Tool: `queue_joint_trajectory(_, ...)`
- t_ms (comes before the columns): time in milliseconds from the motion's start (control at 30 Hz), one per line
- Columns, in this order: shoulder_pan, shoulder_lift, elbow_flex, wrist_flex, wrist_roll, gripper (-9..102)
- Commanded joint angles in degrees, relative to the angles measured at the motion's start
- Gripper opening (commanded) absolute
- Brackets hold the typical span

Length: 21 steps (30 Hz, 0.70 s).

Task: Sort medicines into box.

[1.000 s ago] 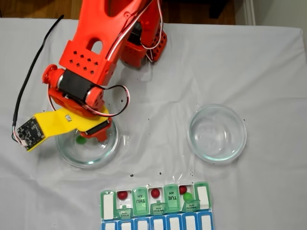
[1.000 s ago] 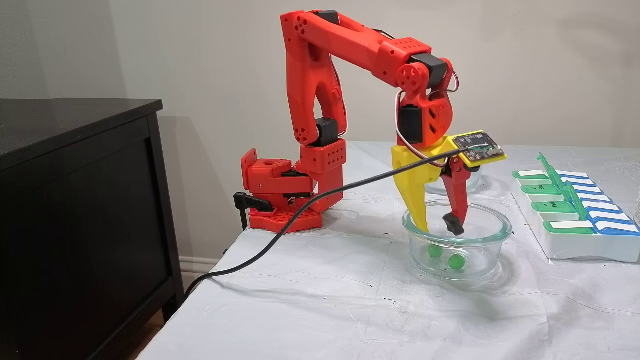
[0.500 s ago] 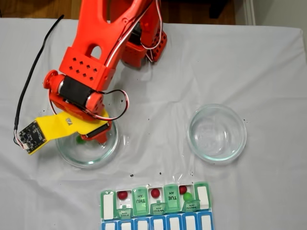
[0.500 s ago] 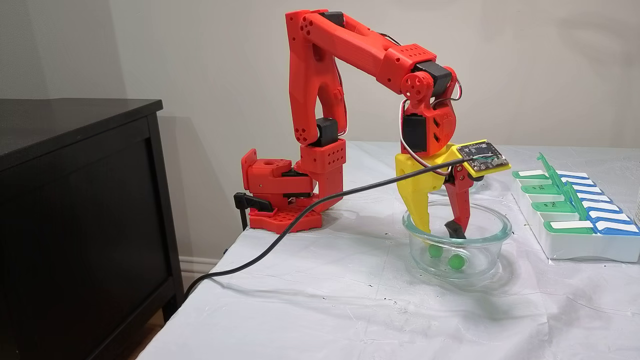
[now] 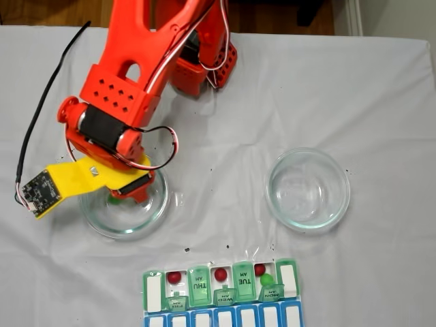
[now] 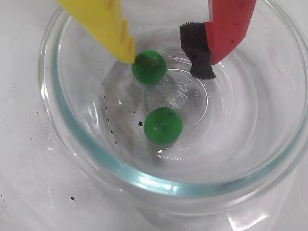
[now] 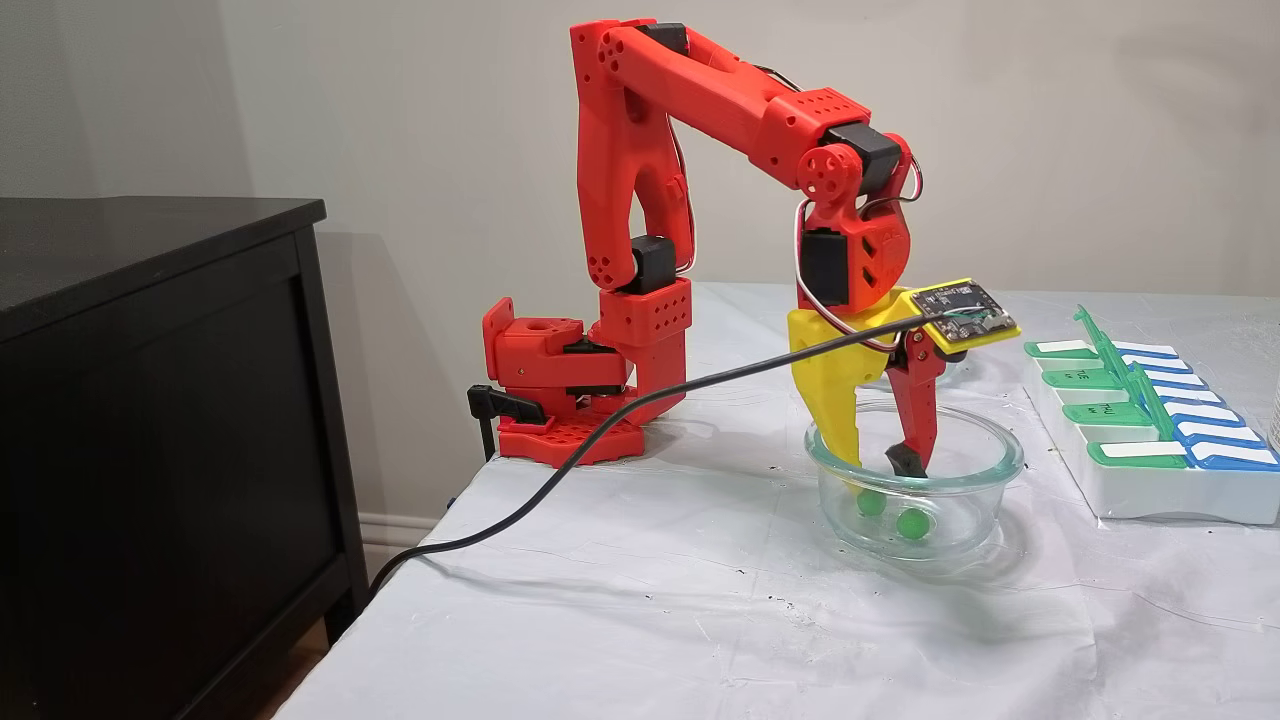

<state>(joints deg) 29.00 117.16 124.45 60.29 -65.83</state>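
Note:
The robot has medicines to sort into the box (image 5: 197, 286), so its gripper will next grab the green medicine ball by its round body (image 5: 114, 199).
In the wrist view two green medicines lie in a glass dish (image 6: 72, 144). One green ball (image 6: 149, 66) touches my yellow fingertip (image 6: 126, 52); the other green ball (image 6: 162, 125) lies nearer the camera. My gripper (image 6: 164, 62) is open, and its red finger's black pad (image 6: 198, 53) stands apart from the ball. In a fixed view the gripper (image 7: 878, 465) reaches down into the dish (image 7: 1008, 462) over both balls (image 7: 911, 521). The green box (image 5: 197, 286) holds three red balls (image 5: 175, 277) and one green ball (image 5: 266, 279) in open compartments.
A second glass dish (image 5: 344, 191) stands to the right in a fixed view, with nothing in it. The blue row (image 5: 225, 319) runs along the box at the table's near edge. A black cable (image 7: 600, 420) trails from the wrist camera board. A dark cabinet (image 7: 150, 400) stands beside the table.
The gripper has sunk lower into the dish and its fingertips now sit close to the balls. Both green balls lie where they were.

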Motion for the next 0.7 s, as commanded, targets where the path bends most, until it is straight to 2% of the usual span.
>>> queue_joint_trajectory(0, 0.7, 3.9, -1.6, 0.8, -1.0, 19)
queue_joint_trajectory(667, 0.9, 5.7, 3.3, -1.7, -2.3, 18)
